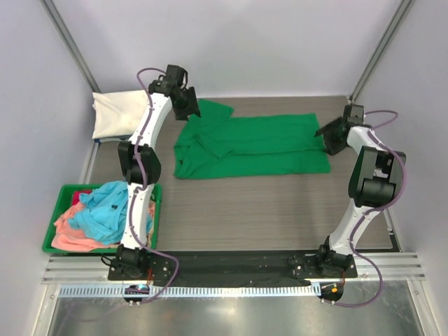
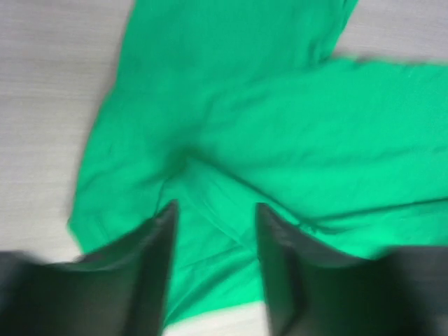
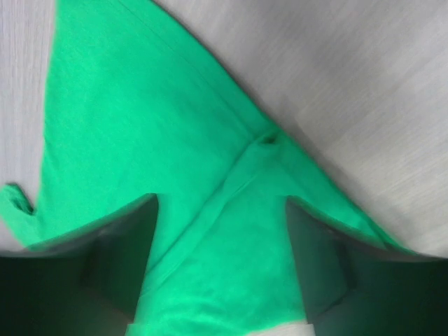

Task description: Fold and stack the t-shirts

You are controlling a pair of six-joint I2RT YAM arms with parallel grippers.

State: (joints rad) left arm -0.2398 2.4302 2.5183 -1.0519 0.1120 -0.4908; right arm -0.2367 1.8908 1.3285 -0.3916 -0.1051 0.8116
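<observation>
I should next grab the green t-shirt's near corner at its collar end with my left gripper, so both grippers can pull the t-shirt flat for folding.
A bright green t-shirt (image 1: 252, 147) lies on the table, folded lengthwise into a long band with a sleeve sticking out at its far left. My left gripper (image 1: 187, 105) hovers over that left end. In the left wrist view it (image 2: 215, 207) is open, with green cloth (image 2: 280, 105) lying flat below the gap. My right gripper (image 1: 329, 136) is at the shirt's right end. Its jaws (image 3: 222, 201) stand open above a corner of the cloth (image 3: 140, 105), holding nothing. A folded cream-white t-shirt (image 1: 115, 115) rests at the far left.
A green plastic bin (image 1: 49, 234) at the near left holds crumpled light blue (image 1: 105, 210), salmon-pink (image 1: 70, 234) and red (image 1: 82, 196) shirts. Metal frame posts rise at both back corners. The arm bases sit on a black rail at the near edge.
</observation>
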